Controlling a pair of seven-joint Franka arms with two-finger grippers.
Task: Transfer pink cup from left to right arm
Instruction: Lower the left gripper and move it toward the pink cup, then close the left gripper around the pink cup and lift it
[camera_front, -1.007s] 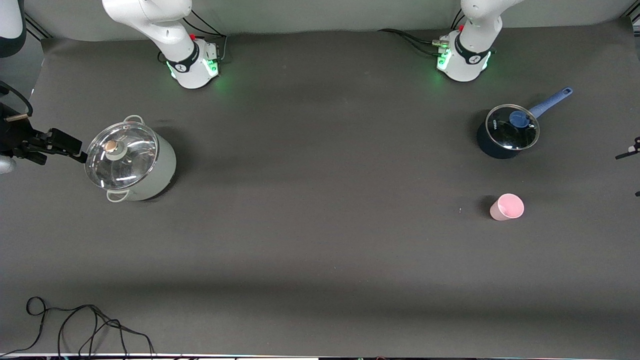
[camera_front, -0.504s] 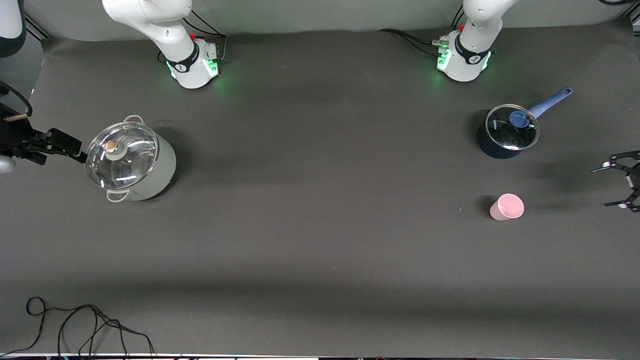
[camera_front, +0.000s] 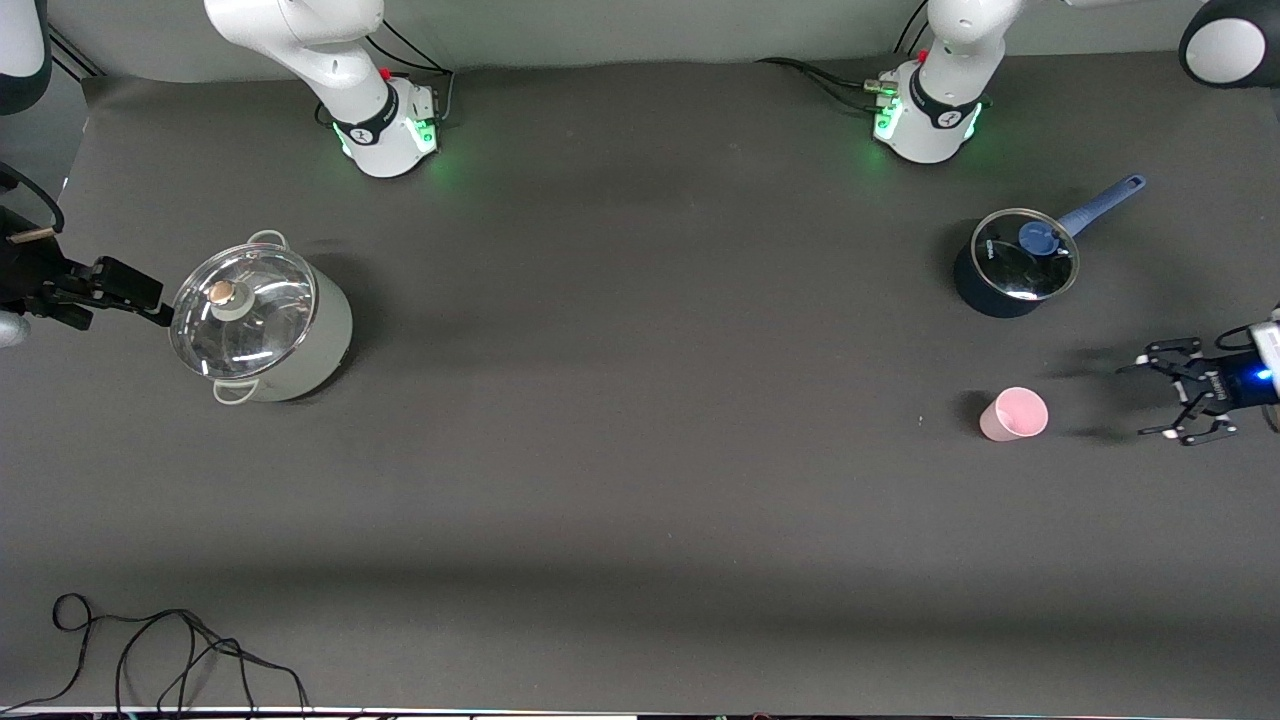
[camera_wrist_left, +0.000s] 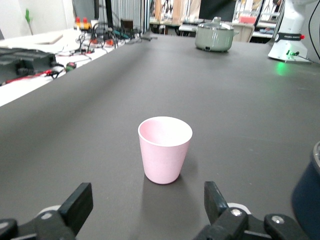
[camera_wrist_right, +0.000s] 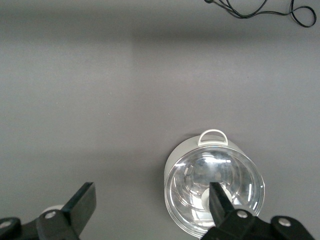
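Observation:
My left gripper picks up the pink cup by its body below its rim (camera_front: 1005, 422) (camera_wrist_left: 164, 162) next, which leaves the cup's rim free for my right gripper.
The pink cup (camera_front: 1014, 414) stands upright and mouth up on the dark table, toward the left arm's end; it is empty inside (camera_wrist_left: 165, 149). My left gripper (camera_front: 1136, 400) is low over the table beside the cup, on the side of the left arm's end, and a gap separates them. It is open and faces the cup, with the cup centred ahead of the left gripper (camera_wrist_left: 148, 202) and nothing between its fingers. My right gripper (camera_front: 120, 295) waits open and empty in the air, partly over the lidded grey pot (camera_wrist_right: 215, 195).
A dark blue saucepan (camera_front: 1015, 262) with a glass lid and a blue handle stands farther from the front camera than the cup. The grey pot (camera_front: 260, 322) with its glass lid sits toward the right arm's end. A black cable (camera_front: 150, 650) lies by the table's front edge.
My left gripper has come into view from the left arm's end of the table and moved toward the cup. The cup, both pots and the right arm have not moved.

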